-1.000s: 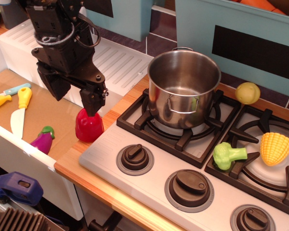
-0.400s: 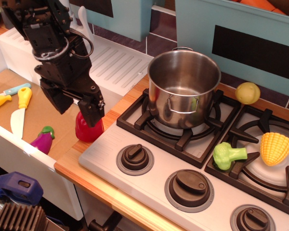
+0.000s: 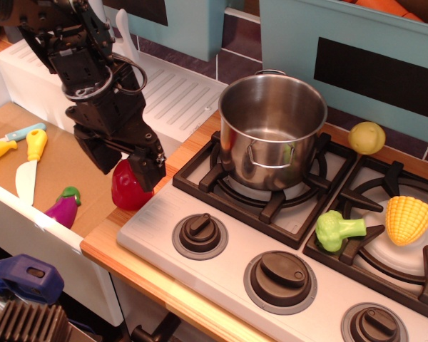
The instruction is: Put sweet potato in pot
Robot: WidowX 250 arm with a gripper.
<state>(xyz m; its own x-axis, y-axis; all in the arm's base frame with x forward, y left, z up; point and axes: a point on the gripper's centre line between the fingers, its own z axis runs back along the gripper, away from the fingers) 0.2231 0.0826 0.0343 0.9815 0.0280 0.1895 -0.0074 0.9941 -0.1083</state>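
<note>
The robot's gripper will put the bell pepper in the steel pot (image 3: 272,132), so it will next take hold of the bell pepper (image 3: 130,192) by its rounded sides.
The bell pepper (image 3: 130,192) is a glossy red toy standing on the wooden counter just left of the stove's front left corner. My black gripper (image 3: 125,168) has come down over it. The two fingers stand apart, one on each side of its top, and hide its upper part. The jaws look open, with no grip shown. The pot (image 3: 272,149) is a tall shiny steel pot on the back left burner, to the right of the gripper, and it looks empty inside.
A purple eggplant (image 3: 65,205), a yellow-handled toy knife and a blue-handled one lie in the sink to the left. A yellow ball (image 3: 367,137), green broccoli (image 3: 337,229) and corn (image 3: 409,219) sit on the right of the stove. A white ridged drainboard (image 3: 175,92) lies behind.
The gripper has moved down and slightly right, so its fingers now straddle the bell pepper's top. The bell pepper and the pot have not moved.
</note>
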